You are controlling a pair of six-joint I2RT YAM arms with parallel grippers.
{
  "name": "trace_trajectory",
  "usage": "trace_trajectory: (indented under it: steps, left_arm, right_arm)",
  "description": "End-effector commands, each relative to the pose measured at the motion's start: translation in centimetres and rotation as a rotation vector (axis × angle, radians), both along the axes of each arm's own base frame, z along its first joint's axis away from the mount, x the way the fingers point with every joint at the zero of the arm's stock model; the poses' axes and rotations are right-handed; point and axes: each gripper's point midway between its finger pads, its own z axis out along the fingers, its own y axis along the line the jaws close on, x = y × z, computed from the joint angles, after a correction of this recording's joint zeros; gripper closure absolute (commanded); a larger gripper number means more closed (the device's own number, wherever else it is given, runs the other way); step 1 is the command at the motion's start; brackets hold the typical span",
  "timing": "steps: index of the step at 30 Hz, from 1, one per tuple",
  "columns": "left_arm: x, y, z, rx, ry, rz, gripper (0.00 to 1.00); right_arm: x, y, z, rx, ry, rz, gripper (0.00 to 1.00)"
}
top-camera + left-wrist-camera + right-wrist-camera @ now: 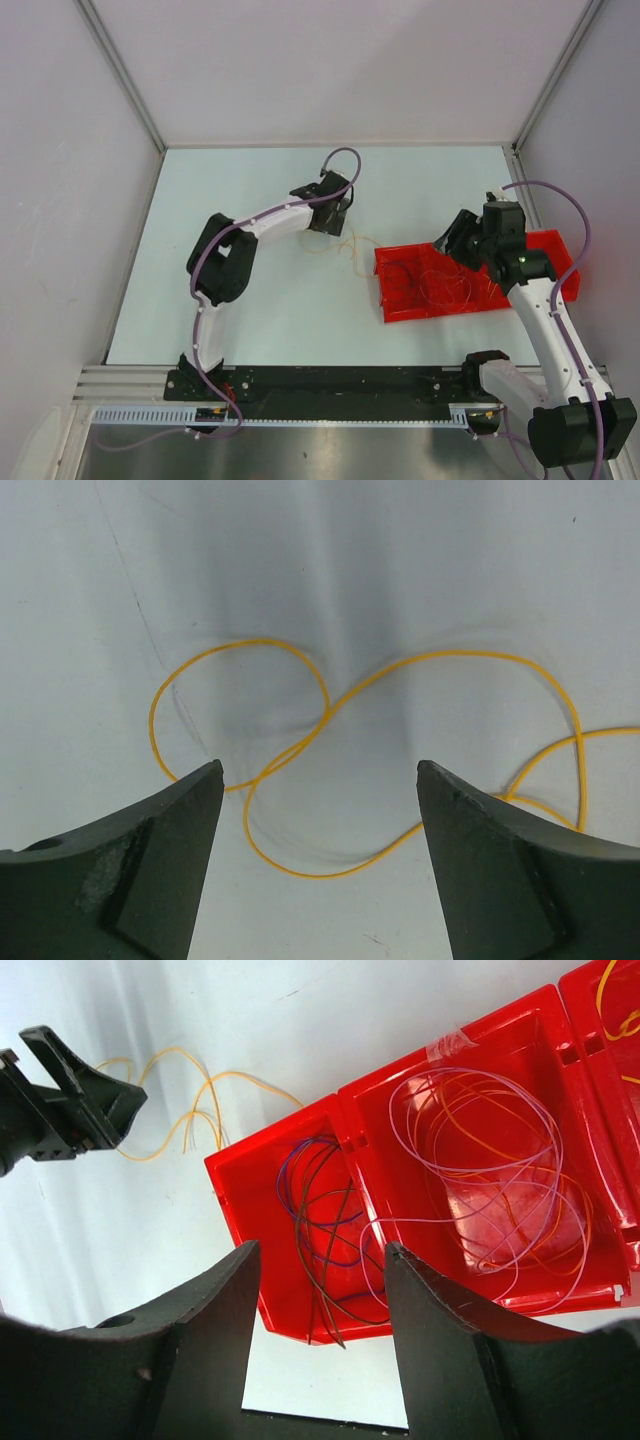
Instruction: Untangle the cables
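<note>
My left gripper is to grab the yellow cable (470, 652) next by the part (303, 744) beside the crossing of its small loop, so the other loops stay free to untangle.
A thin yellow cable (470, 652) lies in loose crossing loops on the pale table, showing faintly in the top view (350, 246). My left gripper (320, 770) is open and empty just above it, with the loops between the jaws; it also shows in the top view (338, 222). A red tray (545, 250) holds the other cables: dark purple and brown loops (322, 1210) in its end compartment, lilac and orange loops (500, 1160) in the middle one. My right gripper (322, 1250) is open and empty above the end compartment and shows in the top view (455, 240).
The tray (235, 1185) sits at the right of the table, near the right wall post. A further yellow loop (612, 1005) lies in its far compartment. My left gripper (75, 1100) shows beside the yellow cable (200, 1090) in the right wrist view. White walls enclose the table.
</note>
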Motion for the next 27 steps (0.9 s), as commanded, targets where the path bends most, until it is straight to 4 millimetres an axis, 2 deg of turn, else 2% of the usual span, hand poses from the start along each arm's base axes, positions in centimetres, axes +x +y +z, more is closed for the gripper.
trace_trajectory:
  steps: [1,8,16,27]
  left_arm:
    - [1.8,0.7,0.7,-0.021,0.012,0.013,0.17]
    - [2.1,1.3,-0.5,-0.109,0.084,0.022,0.32]
    - [1.1,1.6,-1.6,-0.114,0.149,0.021,0.37]
    - [0.0,2.3,-2.4,-0.104,0.185,0.031,0.55]
  right_arm:
    - [0.8,-0.2,1.7,-0.025,-0.06,0.005,0.43]
    - [0.9,-0.3,1.4,-0.038,-0.052,0.007,0.43]
    - [0.8,-0.6,1.4,-0.047,-0.051,0.003,0.43]
    - [0.7,-0.5,1.4,-0.045,-0.051,0.003,0.44]
